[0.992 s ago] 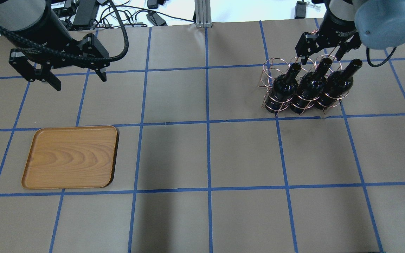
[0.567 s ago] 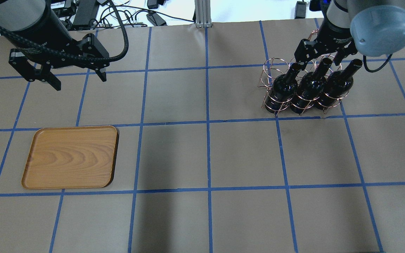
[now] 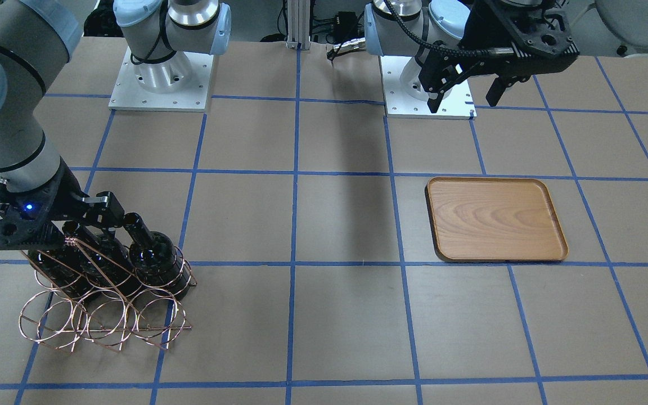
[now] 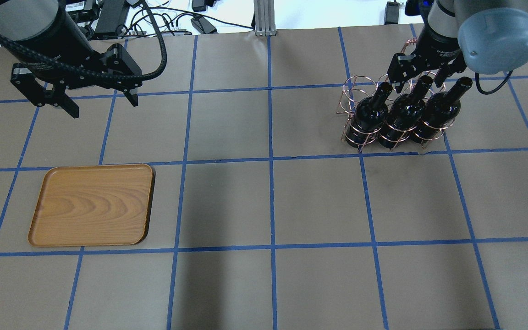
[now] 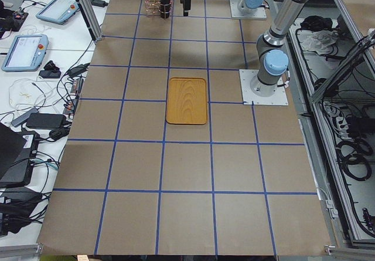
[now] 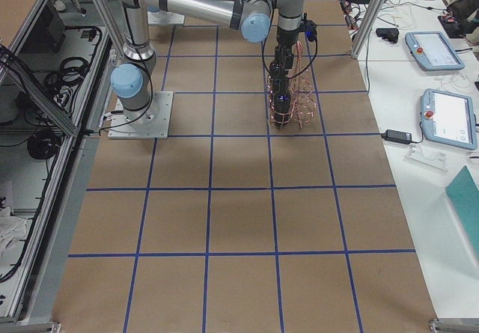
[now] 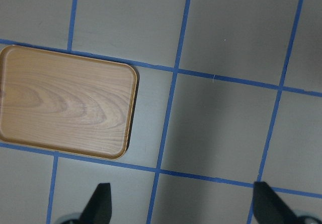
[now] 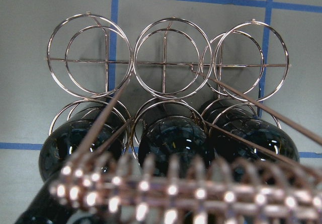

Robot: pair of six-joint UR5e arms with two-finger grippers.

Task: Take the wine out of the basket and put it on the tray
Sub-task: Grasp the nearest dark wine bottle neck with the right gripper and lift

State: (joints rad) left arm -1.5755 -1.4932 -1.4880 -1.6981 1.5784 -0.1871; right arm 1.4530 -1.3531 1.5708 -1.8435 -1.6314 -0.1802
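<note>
Bottles and the basket's copper wire crowd the middle bottle's body on both sides, so the robot's right gripper will grab the middle bottle by its neck (image 3: 108, 234) next.
Three dark wine bottles stand in the near row of the copper wire basket (image 4: 355, 87) at the far right: left (image 4: 367, 117), middle (image 4: 404, 114), right (image 4: 438, 112). My right gripper (image 4: 419, 82) is open, with a finger on each side of the middle bottle's neck and the basket's coiled handle (image 8: 176, 189) just under it. The right wrist view looks down on the bottles (image 8: 176, 138) and the empty back rings (image 8: 163, 58). The wooden tray (image 4: 92, 205) lies empty at the near left. My left gripper (image 4: 101, 103) is open and empty, high above the table beyond the tray (image 7: 65, 103).
Blue tape lines divide the brown table into squares. A metal post (image 4: 264, 18), cables and power bricks sit past the far edge. The two arm bases (image 3: 161, 73) (image 3: 425, 84) stand on the robot's side. Tablets and cables lie on side benches (image 5: 35, 50).
My right gripper has come down a little and closer around the middle bottle's neck. The bottles, basket, tray and left arm have not moved.
</note>
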